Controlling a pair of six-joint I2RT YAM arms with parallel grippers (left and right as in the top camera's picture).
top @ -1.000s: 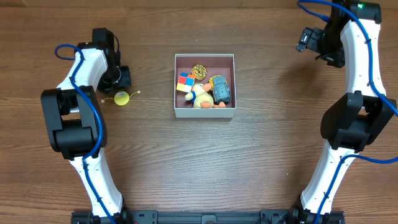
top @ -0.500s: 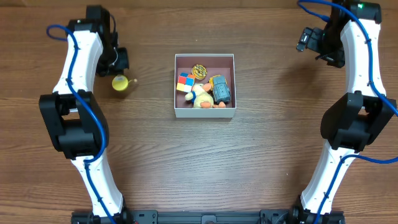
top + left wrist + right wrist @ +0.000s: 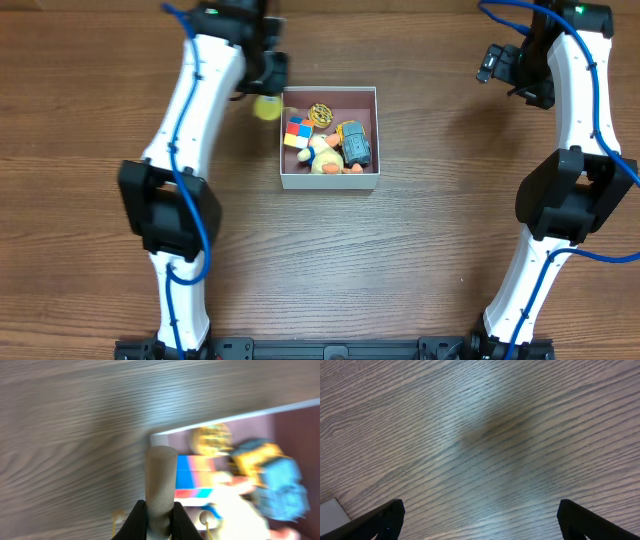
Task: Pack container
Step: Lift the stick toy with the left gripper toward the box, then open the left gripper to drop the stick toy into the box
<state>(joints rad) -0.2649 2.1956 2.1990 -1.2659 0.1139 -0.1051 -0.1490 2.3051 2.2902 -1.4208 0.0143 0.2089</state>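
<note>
The small yellow toy [image 3: 266, 108] hangs outside the container's side, so if I opened now, the toy would end on the tabletop. My left gripper needs to move the toy inside.
The container [image 3: 329, 181], a square white-walled box with a mauve floor, sits mid-table. It holds a colourful cube [image 3: 298, 131], a gold round toy [image 3: 320, 114], a blue and yellow car [image 3: 354, 143] and a pale duck [image 3: 322, 155]. My left gripper [image 3: 265, 94] hangs just outside the box's upper left corner, shut on a small yellow toy [image 3: 266, 108]. In the left wrist view the gripper [image 3: 160, 515] pinches the toy's pale stem [image 3: 161, 475] over the box's rim [image 3: 225, 417], blurred by motion. My right gripper [image 3: 497, 65] stands open at the far right, with only wood between its fingers [image 3: 385, 517].
Bare wood-grain table surrounds the box. The left arm [image 3: 195, 110] stretches from the front edge up past the box's left side. The right arm [image 3: 580, 120] runs along the right edge. A pale corner [image 3: 331, 514] shows at the lower left of the right wrist view.
My left arm has swung up and to the right, carrying the yellow toy from the table's left side to the box's upper left corner. The right arm has stayed still.
</note>
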